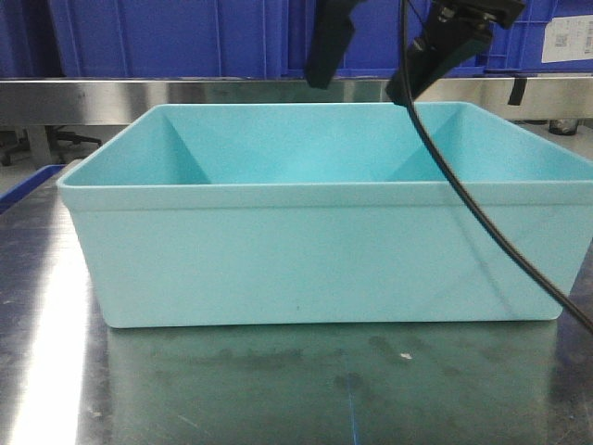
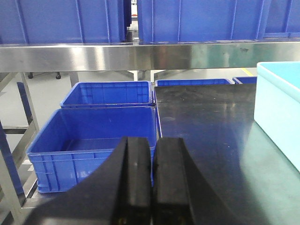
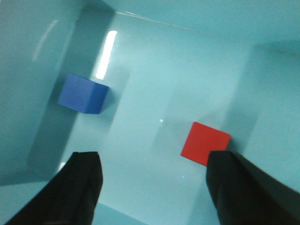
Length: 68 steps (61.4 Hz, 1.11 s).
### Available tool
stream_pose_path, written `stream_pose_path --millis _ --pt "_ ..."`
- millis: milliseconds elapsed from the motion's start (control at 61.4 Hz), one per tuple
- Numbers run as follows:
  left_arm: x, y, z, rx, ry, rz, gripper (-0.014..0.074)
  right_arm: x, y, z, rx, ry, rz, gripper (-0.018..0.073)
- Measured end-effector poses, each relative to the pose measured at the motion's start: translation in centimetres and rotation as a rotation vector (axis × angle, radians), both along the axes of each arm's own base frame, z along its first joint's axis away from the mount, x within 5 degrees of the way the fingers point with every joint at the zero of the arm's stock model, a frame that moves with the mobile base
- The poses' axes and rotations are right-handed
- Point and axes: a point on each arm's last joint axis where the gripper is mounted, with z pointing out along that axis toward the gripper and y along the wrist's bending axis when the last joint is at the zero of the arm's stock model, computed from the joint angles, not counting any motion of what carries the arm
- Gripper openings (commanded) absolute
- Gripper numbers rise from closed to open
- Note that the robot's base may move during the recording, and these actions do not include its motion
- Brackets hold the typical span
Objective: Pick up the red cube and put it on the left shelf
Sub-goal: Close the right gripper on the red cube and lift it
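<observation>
My right gripper grabs the red cube (image 3: 205,142) by its opposite sides next, to place it on the left shelf.
The red cube (image 3: 205,142) lies on the floor of the teal bin (image 1: 315,250), seen only in the right wrist view. My right gripper (image 3: 154,187) is open and empty above the bin's inside; its right finger (image 3: 243,187) overlaps the cube's near corner in the view. In the front view the right gripper (image 1: 380,56) hangs over the bin's back rim. My left gripper (image 2: 153,183) is shut and empty, off the table's left edge over blue crates. The cube is hidden by the bin wall in the front view.
A blue cube (image 3: 83,93) lies in the same bin near its left wall. A steel shelf rail (image 2: 140,56) carries blue crates (image 2: 201,18) above it. Two open blue crates (image 2: 93,136) stand on the floor left of the dark table (image 2: 211,131). A black cable (image 1: 482,222) hangs across the bin's front.
</observation>
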Motion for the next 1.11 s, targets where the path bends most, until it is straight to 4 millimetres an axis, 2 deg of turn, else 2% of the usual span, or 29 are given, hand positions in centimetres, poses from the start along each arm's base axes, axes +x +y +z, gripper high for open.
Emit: stream_pose_path --millis 261,407,701,945,1043,1108 --pt "0.0 0.0 0.0 0.000 0.000 0.000 0.0101 1.2 -0.6 -2.0 -0.149 0.095 -0.093 0.0578" --pt "0.0 0.0 0.0 0.000 0.000 0.000 0.0101 1.4 0.4 -2.9 -0.156 0.110 -0.085 0.0578" --pt "0.0 0.0 0.0 0.000 0.000 0.000 0.0101 2.9 1.7 -7.5 -0.202 0.204 -0.095 0.0578" --pt "0.0 0.0 0.0 0.000 0.000 0.000 0.0101 3.7 2.1 -9.6 -0.215 0.229 -0.101 0.0576" --pt "0.0 0.0 0.0 0.000 0.000 0.000 0.0101 4.0 2.3 -10.4 -0.220 0.238 -0.102 0.0566" --pt "0.0 0.0 0.0 0.000 0.000 0.000 0.0101 4.1 2.3 -10.8 -0.223 0.241 -0.102 0.0519"
